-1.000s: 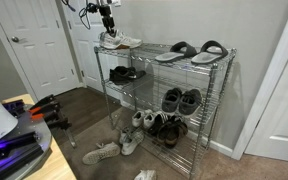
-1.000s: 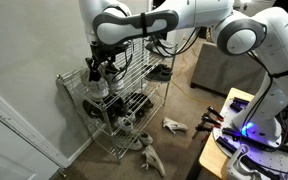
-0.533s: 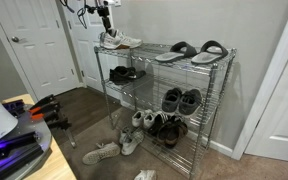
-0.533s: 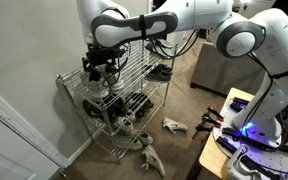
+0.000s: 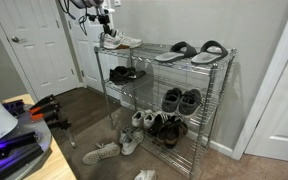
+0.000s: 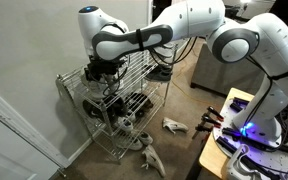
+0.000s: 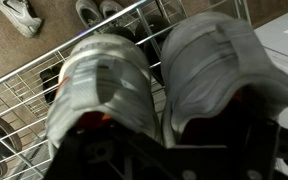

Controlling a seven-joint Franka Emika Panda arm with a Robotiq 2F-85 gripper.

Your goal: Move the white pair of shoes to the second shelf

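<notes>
The robot's fingers reach the heel openings of the shoes, and the pair's neighbouring inner sides are between them. The gripper needs to close on the pair. Closing now would hold it.
The white pair of shoes (image 5: 119,41) stands on the top wire tier at its left end, and it fills the wrist view (image 7: 104,85) from directly above, toes pointing away. My gripper (image 5: 103,18) hangs just above the pair's heel end; in an exterior view (image 6: 103,68) it sits over the rack's top. Its dark fingers lie at the bottom edge of the wrist view by the heel openings, and their state is unclear. The second shelf (image 5: 150,88) is the middle tier, holding black shoes (image 5: 124,73) on the left and dark sneakers (image 5: 180,100) on the right.
Grey slide sandals (image 5: 190,51) lie on the top tier to the right. More shoes crowd the lowest tier (image 5: 160,125). Loose off-white sneakers (image 5: 111,150) lie on the carpet in front of the rack. A white door (image 5: 29,45) is to the left and a wall stands behind.
My gripper has come down a little toward the white pair over the last second. The shoes look unmoved on the top tier.
</notes>
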